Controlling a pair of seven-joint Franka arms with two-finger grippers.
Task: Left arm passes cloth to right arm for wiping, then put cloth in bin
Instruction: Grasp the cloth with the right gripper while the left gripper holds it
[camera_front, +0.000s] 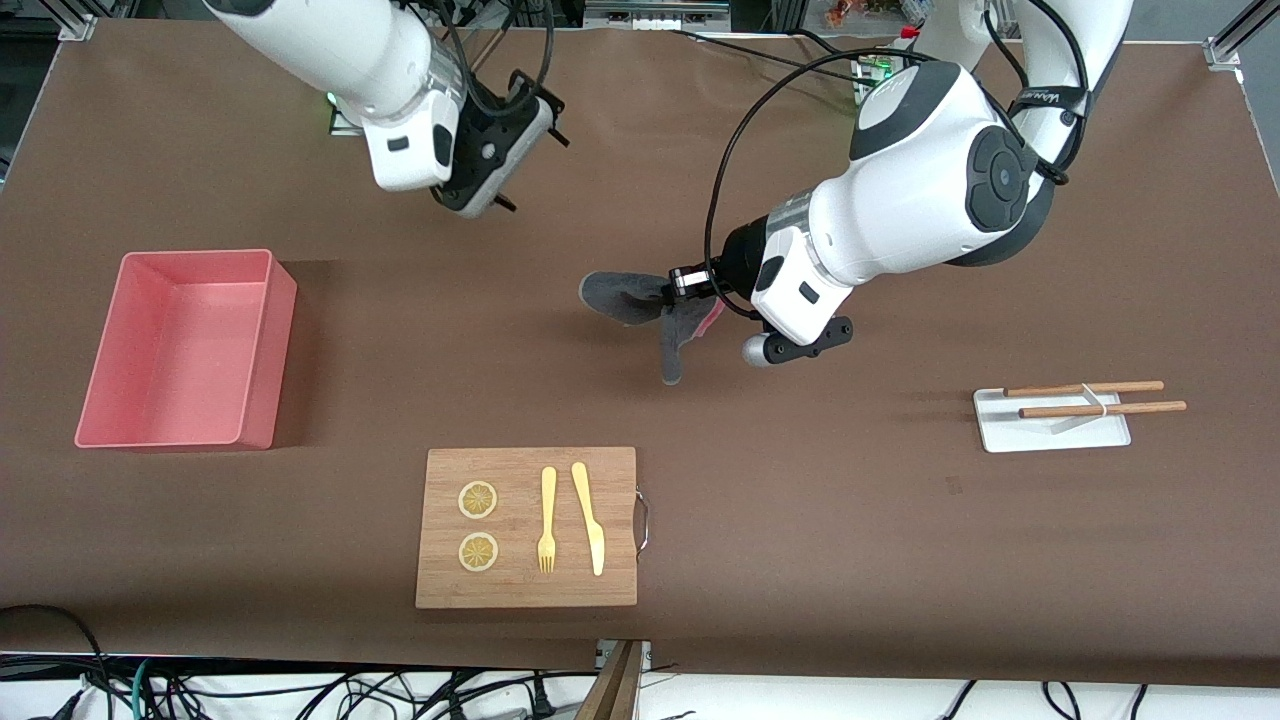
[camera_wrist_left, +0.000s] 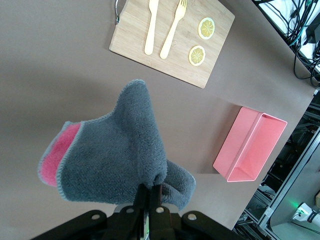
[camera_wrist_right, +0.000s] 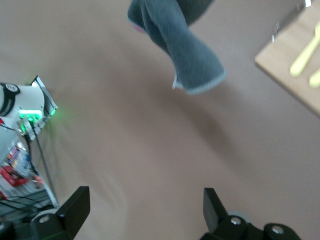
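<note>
My right gripper grabs the cloth by its loose end next, to take the cloth over for wiping.
My left gripper is shut on the cloth, a dark grey rag with a pink side, and holds it in the air over the middle of the table. In the left wrist view the cloth hangs from my closed fingers. My right gripper is open and empty, up in the air toward the robots' side, between the cloth and the bin. The cloth also shows in the right wrist view, apart from the right gripper. The pink bin stands empty at the right arm's end of the table.
A wooden cutting board with two lemon slices, a yellow fork and a yellow knife lies nearer the front camera. A small white tray with two wooden sticks lies toward the left arm's end.
</note>
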